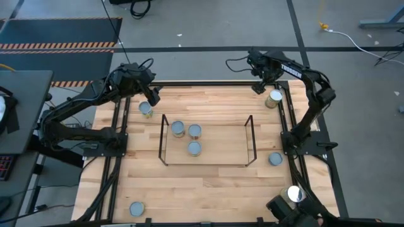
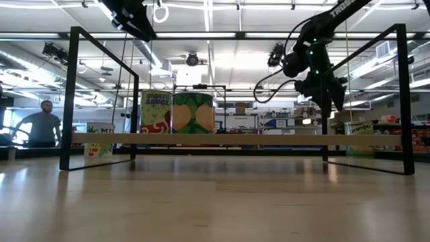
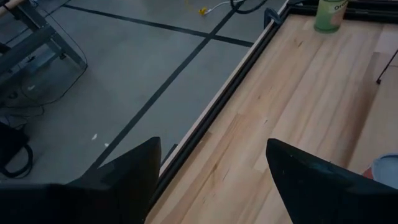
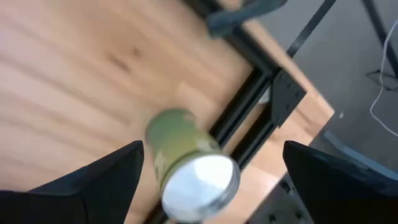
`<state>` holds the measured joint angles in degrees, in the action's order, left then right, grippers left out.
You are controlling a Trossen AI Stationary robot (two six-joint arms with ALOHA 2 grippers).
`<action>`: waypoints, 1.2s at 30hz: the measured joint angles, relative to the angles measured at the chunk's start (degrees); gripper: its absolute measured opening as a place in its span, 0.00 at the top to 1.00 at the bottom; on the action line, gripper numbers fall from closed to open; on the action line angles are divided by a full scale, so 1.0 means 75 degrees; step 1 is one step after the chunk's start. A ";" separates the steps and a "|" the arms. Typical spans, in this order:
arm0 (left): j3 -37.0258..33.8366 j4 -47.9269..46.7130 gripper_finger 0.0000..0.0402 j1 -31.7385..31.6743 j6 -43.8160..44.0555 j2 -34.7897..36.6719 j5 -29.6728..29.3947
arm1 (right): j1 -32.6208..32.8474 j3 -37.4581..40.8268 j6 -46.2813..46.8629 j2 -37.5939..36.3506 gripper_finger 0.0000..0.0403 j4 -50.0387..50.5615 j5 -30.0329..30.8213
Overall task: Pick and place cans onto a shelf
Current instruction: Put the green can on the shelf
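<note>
My right gripper is going to grab the green-sided can by its labelled side (image 1: 271, 103) next, to set it down on the table nearer the shelf (image 1: 205, 142), where my left gripper can take it.
The shelf (image 1: 205, 142) is a thin dark rod rack at mid-table. Three cans stand inside its outline (image 1: 177, 128), (image 1: 194, 131), (image 1: 194, 148); two of these show in the low view (image 2: 156, 111), (image 2: 193, 111). My left gripper (image 1: 151, 94) is open and empty, high above the far left, beside a can (image 1: 146, 109) standing on the table. My right gripper (image 4: 211, 180) is open above a green-sided can (image 4: 189, 165) at the far right corner (image 1: 274, 98). Its fingers are still above the can, not yet around it.
Other cans stand on the table at the right (image 1: 275, 159), near right (image 1: 295, 193) and near left (image 1: 136, 209). The black table frame (image 1: 290, 107) runs right beside the green-sided can. Bare wood lies in front of the shelf.
</note>
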<state>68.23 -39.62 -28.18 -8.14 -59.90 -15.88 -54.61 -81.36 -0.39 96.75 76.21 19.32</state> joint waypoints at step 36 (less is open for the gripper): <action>0.0000 -0.0407 0.26 0.0009 0.0207 -0.0006 0.0003 | -0.0187 0.0087 -0.2030 0.1070 0.02 0.0711 -0.0408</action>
<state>68.23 -42.68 -28.12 -6.59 -59.94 -15.86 -56.01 -80.71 -15.61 104.77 81.55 16.27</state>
